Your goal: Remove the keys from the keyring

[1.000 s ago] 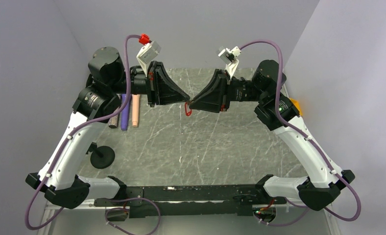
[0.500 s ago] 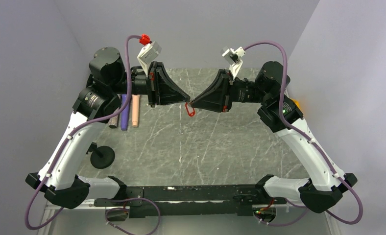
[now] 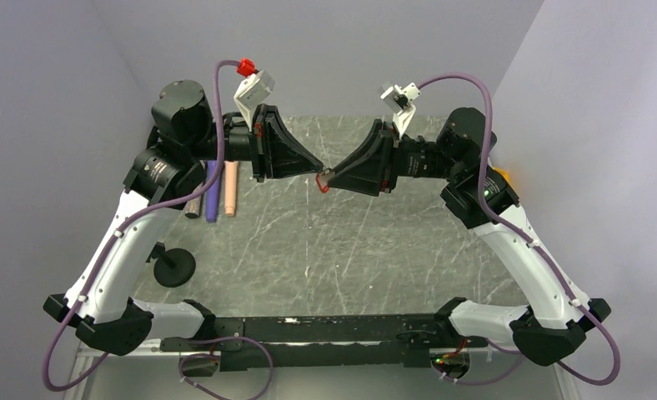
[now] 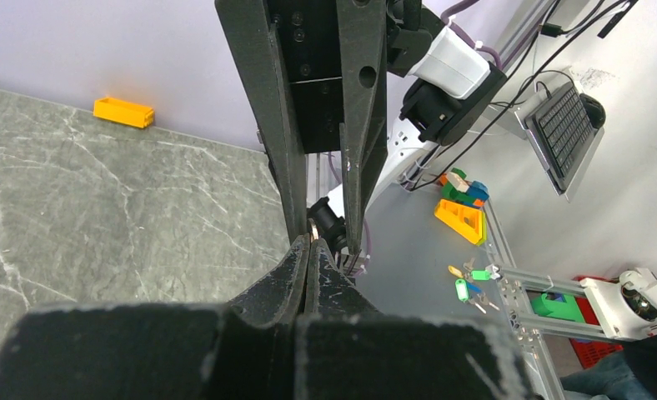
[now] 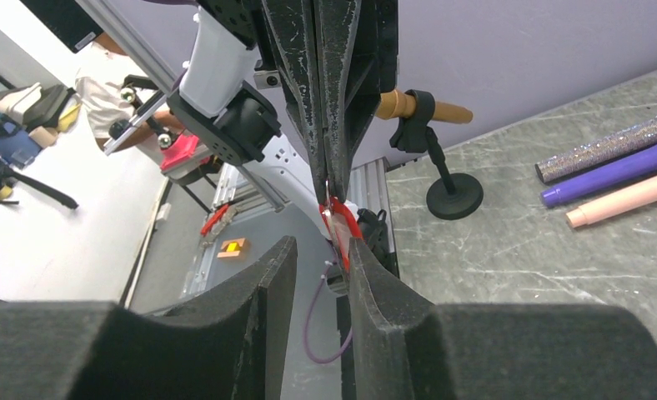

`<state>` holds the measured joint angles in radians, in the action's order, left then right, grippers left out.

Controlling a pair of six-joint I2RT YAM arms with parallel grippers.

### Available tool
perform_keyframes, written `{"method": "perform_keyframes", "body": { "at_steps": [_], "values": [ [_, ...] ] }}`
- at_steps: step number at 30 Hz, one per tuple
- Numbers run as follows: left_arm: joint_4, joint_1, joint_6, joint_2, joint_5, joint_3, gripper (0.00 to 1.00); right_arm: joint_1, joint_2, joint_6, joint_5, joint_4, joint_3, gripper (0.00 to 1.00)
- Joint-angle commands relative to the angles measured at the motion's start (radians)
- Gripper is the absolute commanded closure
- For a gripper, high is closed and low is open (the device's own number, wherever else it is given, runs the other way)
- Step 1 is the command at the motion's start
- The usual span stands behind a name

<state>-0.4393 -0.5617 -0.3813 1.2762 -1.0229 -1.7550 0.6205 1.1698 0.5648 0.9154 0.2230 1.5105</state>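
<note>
I should close my right gripper on the key. The key (image 3: 323, 184) (image 5: 339, 232) hangs between its open fingers, toward the right in the wrist view, so it would hold the key if I closed now.
High over the table's middle, my left gripper (image 3: 318, 171) and right gripper (image 3: 327, 177) meet tip to tip. The keyring (image 3: 323, 184) shows as a tiny red tag hanging just under the two tips. The left wrist view has my left gripper (image 4: 311, 242) shut on the keyring's thin metal ring (image 4: 313, 237). In the right wrist view my right gripper (image 5: 321, 248) stands open. The red tag (image 5: 344, 223) lies against the tip of its right-hand finger (image 5: 375, 283). I cannot make out the keys.
A glittery, a purple and a pink stick (image 3: 212, 192) lie at the table's left, near a black round-footed stand (image 3: 173, 267). A yellow-orange box (image 4: 123, 111) sits by the right wall. Tagged keys (image 4: 467, 287) lie off the table.
The right arm has drawn back only a touch to the right and its gripper has opened a little wider. The red tag, which hung lower, now sits tucked up under the tips. The left arm has not moved.
</note>
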Motion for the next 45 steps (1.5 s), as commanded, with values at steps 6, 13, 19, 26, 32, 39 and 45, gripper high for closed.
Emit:
{"method": "perform_keyframes", "body": {
  "at_steps": [6,13,19,26,32,39,45],
  "values": [
    [0.033,-0.004,0.004,-0.005,-0.005,-0.031,1.00,-0.004,-0.014,0.003,-0.007,-0.034,0.006,0.69],
    [-0.001,-0.017,0.030,-0.007,0.014,-0.031,1.00,-0.005,0.005,0.019,0.001,-0.050,0.008,0.89],
    [-0.027,-0.021,0.046,-0.017,0.031,-0.026,1.00,-0.004,-0.005,0.023,0.000,-0.048,0.001,1.00],
    [-0.165,-0.053,0.143,-0.011,0.086,-0.054,1.00,-0.004,-0.025,0.041,-0.004,-0.055,-0.020,1.00],
    [-0.172,-0.078,0.154,-0.034,0.121,-0.020,1.00,-0.004,-0.054,0.058,-0.010,-0.049,-0.044,1.00],
    [-0.245,-0.123,0.203,-0.046,0.187,-0.012,1.00,-0.002,-0.082,0.062,-0.016,-0.027,-0.049,1.00],
    [-0.238,-0.165,0.196,-0.065,0.235,0.013,1.00,-0.003,-0.117,0.071,-0.031,-0.024,-0.063,1.00]
  ]
}}
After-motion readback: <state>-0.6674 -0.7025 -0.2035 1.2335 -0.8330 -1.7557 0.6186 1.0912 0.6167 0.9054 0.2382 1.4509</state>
